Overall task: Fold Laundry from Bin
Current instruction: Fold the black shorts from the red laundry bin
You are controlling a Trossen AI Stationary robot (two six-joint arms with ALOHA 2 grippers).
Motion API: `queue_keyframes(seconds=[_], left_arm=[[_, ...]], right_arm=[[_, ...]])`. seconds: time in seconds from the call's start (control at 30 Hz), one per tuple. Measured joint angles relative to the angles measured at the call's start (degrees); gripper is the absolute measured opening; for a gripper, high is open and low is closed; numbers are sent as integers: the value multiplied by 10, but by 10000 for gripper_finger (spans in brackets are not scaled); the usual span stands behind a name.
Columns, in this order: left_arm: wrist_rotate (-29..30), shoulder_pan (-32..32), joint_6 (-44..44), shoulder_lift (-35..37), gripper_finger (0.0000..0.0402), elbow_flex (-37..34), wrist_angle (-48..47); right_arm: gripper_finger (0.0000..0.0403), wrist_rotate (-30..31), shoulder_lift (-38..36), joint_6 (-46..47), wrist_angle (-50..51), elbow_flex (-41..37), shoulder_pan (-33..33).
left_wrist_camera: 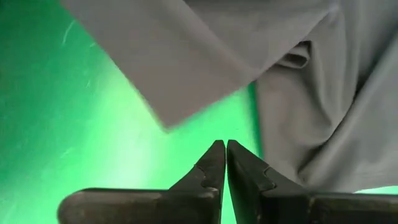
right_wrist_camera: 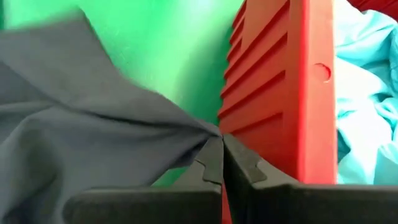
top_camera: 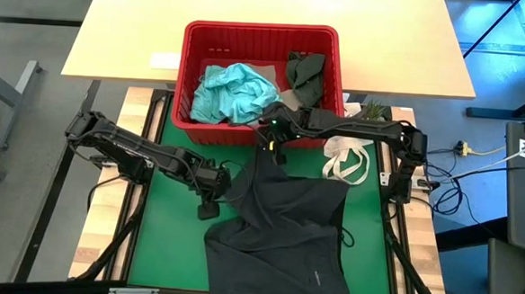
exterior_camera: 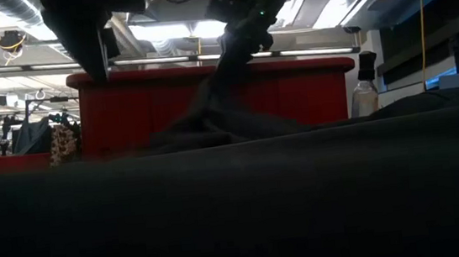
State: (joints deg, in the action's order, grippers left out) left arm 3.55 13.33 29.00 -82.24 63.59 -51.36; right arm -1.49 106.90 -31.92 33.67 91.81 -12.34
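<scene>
My right gripper holds the garment's far end over the green mat beside the bin, so it is time to open it now. The garment would settle there.
A dark grey garment (top_camera: 281,229) lies spread on the green mat (top_camera: 173,223), and its far part rises toward the red bin's near wall. My right gripper (right_wrist_camera: 221,142) is shut on that raised part, right beside the bin (top_camera: 187,71). My left gripper (left_wrist_camera: 225,144) is shut with nothing between its fingers; it hangs over bare mat just off the garment's left edge (left_wrist_camera: 168,121). In the bin lie a light teal garment (top_camera: 234,91), a dark olive one (top_camera: 304,73) and a bit of beige cloth (top_camera: 265,71). My right gripper pinches a gathered bunch of the dark grey garment's far part (right_wrist_camera: 196,134) between its two fingertips. The fingers slant down, coming from the table's right. The cloth runs up to them in drawn folds (exterior_camera: 221,83), while the rest of the garment lies on the mat.
A white cloth bag with loop handles (top_camera: 347,159) lies right of the raised cloth. A small plant (top_camera: 373,108) and a bottle (exterior_camera: 363,90) stand at the far right. A tan tabletop (top_camera: 124,32) lies beyond the bin. Bare mat shows on the left.
</scene>
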Motion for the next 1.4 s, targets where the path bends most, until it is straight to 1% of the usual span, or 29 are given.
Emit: queue_keyframes(seconds=[0.13, 0.5, 0.6, 0.8, 0.9, 1.0, 1.07, 1.13, 1.27, 1.4], left_arm=[[2, 0, 5, 0, 2, 0, -7], [32, 10, 5, 0, 24, 0, -4], [41, 14, 5, 0, 29, 0, -4], [49, 22, 5, 0, 48, 0, 5], [70, 24, 5, 0, 61, 0, 13], [99, 26, 5, 0, 77, 0, 14], [114, 26, 4, 0, 88, 0, 14], [129, 26, 4, 0, 99, 0, 15], [163, 25, 4, 0, 115, 0, 32], [169, 24, -8, 0, 116, 0, 63]], right_arm=[[1, 4, 8, 0, -10, 0, 1], [5, 11, 10, -1, -12, 0, 1], [29, 13, 10, -8, -10, 0, 1], [109, 14, 10, -11, -10, 0, 1], [144, 25, 10, -12, -11, 0, 1], [166, 42, 10, -13, -8, 0, 1], [173, 50, 8, -12, 1, 0, 1], [175, 65, 8, -10, 48, 21, 7], [171, 76, 3, 9, 192, 96, 21], [168, 68, 2, 61, 343, 177, 45]])
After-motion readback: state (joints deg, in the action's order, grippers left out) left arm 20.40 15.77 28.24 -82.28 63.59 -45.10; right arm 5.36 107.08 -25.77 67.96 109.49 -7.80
